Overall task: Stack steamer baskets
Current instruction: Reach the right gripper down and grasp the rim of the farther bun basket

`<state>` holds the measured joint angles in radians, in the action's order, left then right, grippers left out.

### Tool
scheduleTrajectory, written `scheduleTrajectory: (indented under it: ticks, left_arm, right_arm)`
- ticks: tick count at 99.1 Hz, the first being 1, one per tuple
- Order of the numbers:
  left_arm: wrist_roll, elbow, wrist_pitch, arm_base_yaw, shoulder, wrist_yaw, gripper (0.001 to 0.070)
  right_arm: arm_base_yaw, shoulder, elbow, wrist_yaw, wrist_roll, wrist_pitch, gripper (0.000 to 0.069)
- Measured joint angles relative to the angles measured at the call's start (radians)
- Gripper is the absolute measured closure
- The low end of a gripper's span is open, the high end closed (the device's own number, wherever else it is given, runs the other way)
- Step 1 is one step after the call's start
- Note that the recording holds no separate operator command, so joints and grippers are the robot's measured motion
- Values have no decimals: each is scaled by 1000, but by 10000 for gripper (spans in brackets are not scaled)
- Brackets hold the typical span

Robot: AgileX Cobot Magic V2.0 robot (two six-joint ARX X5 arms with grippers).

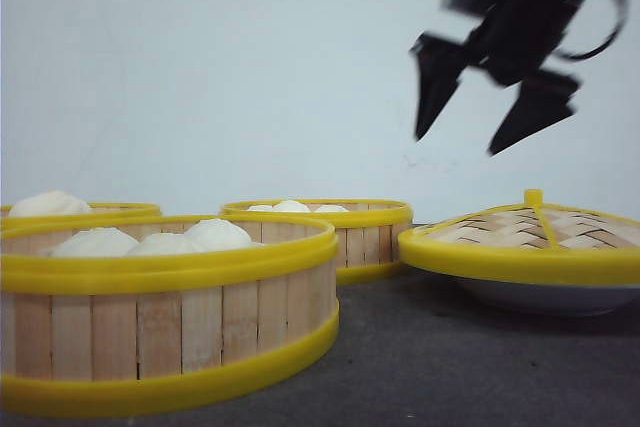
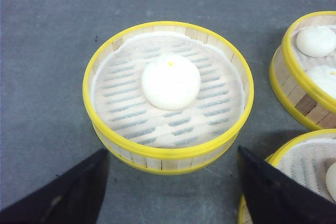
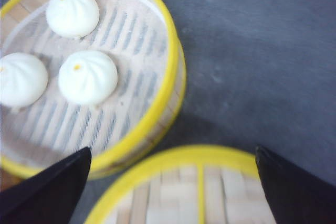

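The steamer basket beside the lid is far wider than my right gripper's open fingers, so I will grab its thin yellow rim [image 1: 401, 214] next.
Three steamer baskets stand on the grey table. The nearest [image 1: 170, 332] holds several white buns. A second [image 1: 110, 210] sits behind it at far left, and a third [image 1: 360, 245] is in the middle. My left gripper [image 2: 171, 152] hangs open above the table, just short of a basket [image 2: 157, 162] holding one bun; it does not show in the front view. High at the right, my right gripper [image 1: 465, 137] is open and holds nothing. In its wrist view the right gripper [image 3: 173, 150] hovers over the lid's edge, next to a three-bun basket [image 3: 170, 72].
A woven domed lid [image 1: 520, 232] with yellow rim and knob rests on a white plate [image 1: 550, 297] at the right, seen too in the right wrist view as the lid [image 3: 178, 203]. Two more baskets [image 2: 307, 72] [image 2: 310, 177] lie close beside the left gripper's finger.
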<state>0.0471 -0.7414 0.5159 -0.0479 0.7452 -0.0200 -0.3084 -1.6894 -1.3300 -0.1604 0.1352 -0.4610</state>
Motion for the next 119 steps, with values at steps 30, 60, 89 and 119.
scheduleTrajectory:
  ticks: [30,60,89,119]
  left_arm:
    - [0,0,25,0,0,0,239]
    - [0,0,40,0,0,0,239]
    - [0,0,42,0,1,0,239]
    - [0,0,43,0,1,0,239]
  right_arm:
    - [-23,-312,-300,25,-3,-113,83]
    - [-25,-418,-394,47,-8,-142,213]
    - [-29,-450,-394,43,-7,-143,434]
    - [-51,-452,-396,60,18,-109,660]
